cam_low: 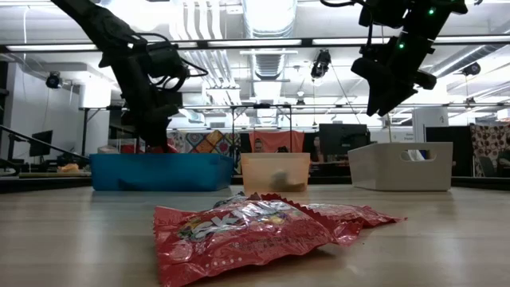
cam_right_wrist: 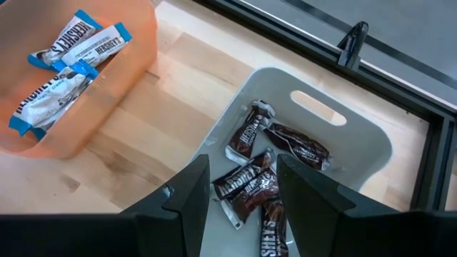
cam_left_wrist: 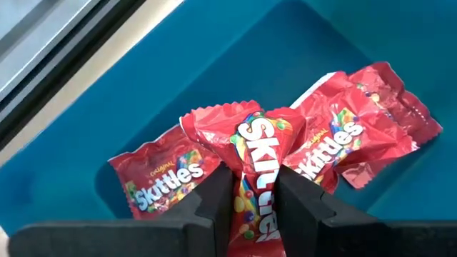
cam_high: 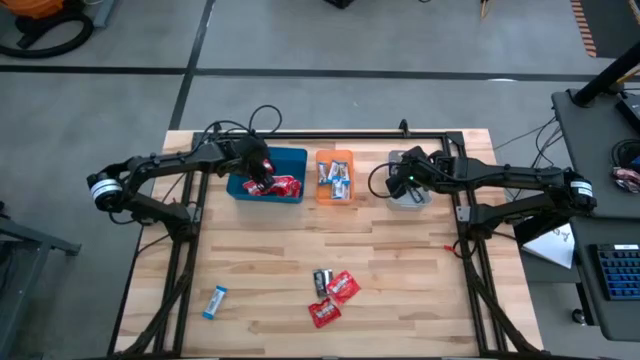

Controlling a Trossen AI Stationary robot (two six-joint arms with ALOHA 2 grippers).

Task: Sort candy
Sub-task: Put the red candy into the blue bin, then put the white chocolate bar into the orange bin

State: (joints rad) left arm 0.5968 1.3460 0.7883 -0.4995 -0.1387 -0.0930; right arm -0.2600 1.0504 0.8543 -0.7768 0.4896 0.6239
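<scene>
The red packet [cam_left_wrist: 250, 150] is inside the rim of the blue tray over others, so it is time for my left gripper to release it. The packet would then lie in the blue tray [cam_left_wrist: 285, 53].
My left gripper [cam_high: 259, 170] is over the blue tray [cam_high: 292, 160] and shut on a shiny red candy packet [cam_left_wrist: 258, 153]. Three more red packets [cam_left_wrist: 166, 177] lie in the tray beneath it, two of them overlapping. My right gripper [cam_right_wrist: 243, 191] hangs open above the grey tray [cam_right_wrist: 357, 139], which holds several dark brown candies [cam_right_wrist: 250, 182]. The orange tray [cam_high: 335, 157] holds blue-and-white candies [cam_right_wrist: 68, 53]. On the table lie two red packets [cam_high: 343, 287], one dark candy [cam_high: 321, 281] and one blue-and-white candy [cam_high: 215, 301]. My left gripper pinches the red packet between its two fingers [cam_left_wrist: 214, 200], one on each side edge, at the packet's near end [cam_left_wrist: 255, 203]. The fingers come from above, pointing down into the blue tray. The packet hangs below them, its free end [cam_left_wrist: 235, 118] over the other red packets; whether it touches them I cannot tell.
The three trays stand in a row near the table's far edge: blue, orange, grey [cam_low: 400, 166]. A black rail frame [cam_high: 350, 133] runs behind them. The loose candies lie near the table's near edge, with bare wood between them and the trays. A desk with equipment stands off the table's right side.
</scene>
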